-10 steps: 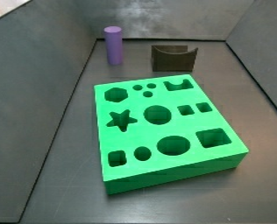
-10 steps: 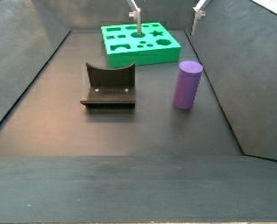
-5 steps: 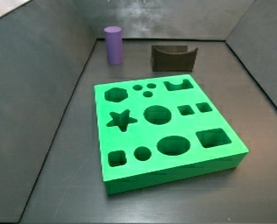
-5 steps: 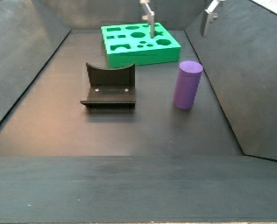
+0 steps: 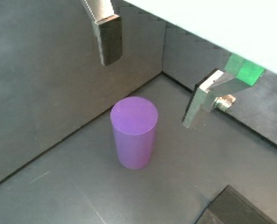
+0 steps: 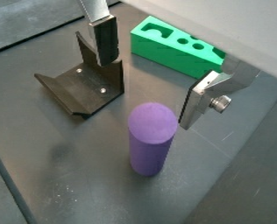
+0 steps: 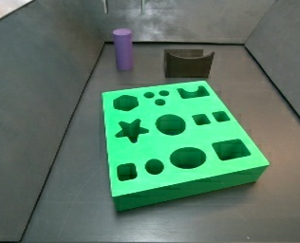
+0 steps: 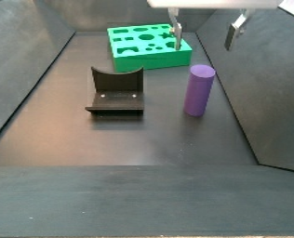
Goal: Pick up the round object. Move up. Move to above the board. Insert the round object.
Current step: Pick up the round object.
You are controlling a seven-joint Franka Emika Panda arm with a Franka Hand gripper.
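Note:
I need to hold the object by the upper part of its purple cylinder body [image 7: 122, 37] with my gripper next. Then my gripper should insert the round object into the board [image 7: 178, 138].
The round object is a plain purple cylinder [image 7: 121, 47] standing upright on the dark floor near the back left wall. It also shows in a side view [image 8: 199, 90] and in both wrist views [image 5: 134, 131] [image 6: 152, 136]. The green board [image 7: 178, 138] lies flat with its cut-outs facing up and nothing in them. It shows behind the gripper in a side view [image 8: 147, 46] and in a wrist view [image 6: 176, 48]. My gripper [image 8: 207, 26] hangs open and empty above the cylinder. In both wrist views [image 5: 156, 70] [image 6: 152, 70] its fingers are spread wider than the cylinder, well above its top.
The dark fixture [image 7: 187, 62] stands beside the cylinder, in front of the board in a side view [image 8: 114, 91], and close to one finger in a wrist view [image 6: 82, 83]. Grey walls enclose the floor, and one runs close behind the cylinder.
My gripper has moved from over the board's far edge towards the cylinder, and lower. It is still open. The cylinder, board and fixture have not moved.

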